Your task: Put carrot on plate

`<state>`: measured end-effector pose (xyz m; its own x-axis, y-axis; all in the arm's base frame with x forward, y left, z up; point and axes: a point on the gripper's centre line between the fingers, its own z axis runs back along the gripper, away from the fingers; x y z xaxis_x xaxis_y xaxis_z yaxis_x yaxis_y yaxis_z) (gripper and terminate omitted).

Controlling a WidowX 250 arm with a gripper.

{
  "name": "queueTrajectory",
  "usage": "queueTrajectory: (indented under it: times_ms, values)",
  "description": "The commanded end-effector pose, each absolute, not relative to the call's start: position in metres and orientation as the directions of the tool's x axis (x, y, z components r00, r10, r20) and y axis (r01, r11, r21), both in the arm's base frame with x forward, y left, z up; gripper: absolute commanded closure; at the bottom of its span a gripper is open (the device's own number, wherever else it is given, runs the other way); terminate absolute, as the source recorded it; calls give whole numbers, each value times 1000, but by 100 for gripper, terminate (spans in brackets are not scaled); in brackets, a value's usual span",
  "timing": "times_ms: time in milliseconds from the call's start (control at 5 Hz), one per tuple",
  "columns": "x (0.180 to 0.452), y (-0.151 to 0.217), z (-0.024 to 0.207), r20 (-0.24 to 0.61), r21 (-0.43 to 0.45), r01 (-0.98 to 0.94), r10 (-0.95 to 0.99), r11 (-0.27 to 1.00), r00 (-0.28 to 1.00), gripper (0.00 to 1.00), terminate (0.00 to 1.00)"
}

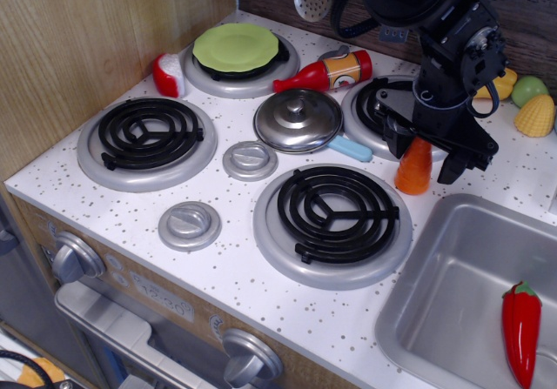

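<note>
The carrot needs to go on the light-green plate (235, 46), so my gripper will take it by its narrow upper part (419, 150) next.
The orange carrot (412, 171) stands upright on the counter between the front right burner and the back right burner. My black gripper (425, 152) hangs over its tip, open, with one finger (397, 138) at the carrot's left and the other (453, 166) a little apart on its right. The carrot's tip is hidden behind the gripper. The light-green plate (235, 46) lies on the back left burner, far to the left of the gripper.
A steel pot lid (298, 119) and a red ketchup bottle (324, 72) lie between carrot and plate. A blue handle (351, 149) lies by the lid. The sink (452, 319) at right holds a red chili (520, 330). Toy corn (535, 116) lies at the back right.
</note>
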<state>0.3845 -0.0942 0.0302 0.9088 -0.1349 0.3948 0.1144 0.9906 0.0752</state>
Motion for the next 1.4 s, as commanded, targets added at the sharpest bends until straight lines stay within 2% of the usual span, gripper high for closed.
queueTrajectory:
  times_ms: [0,200,400,600,800,1000,1200]
  values:
    - [390,-88,51,435,95,48,-85,994,896,100,0]
    - [385,-72,62,437,126,8,-63,992,897,100,0]
    - [378,-38,75,464,214,-32,-72,976,883,100,0]
    - [367,0,83,442,302,-39,-103,953,891,100,0]
    - [357,46,85,451,356,-17,-156,934,879,100,0]
    - [380,69,100,470,386,-5,-192,923,861,100,0]
    - [403,79,124,461,424,15,-230,906,857,100,0]
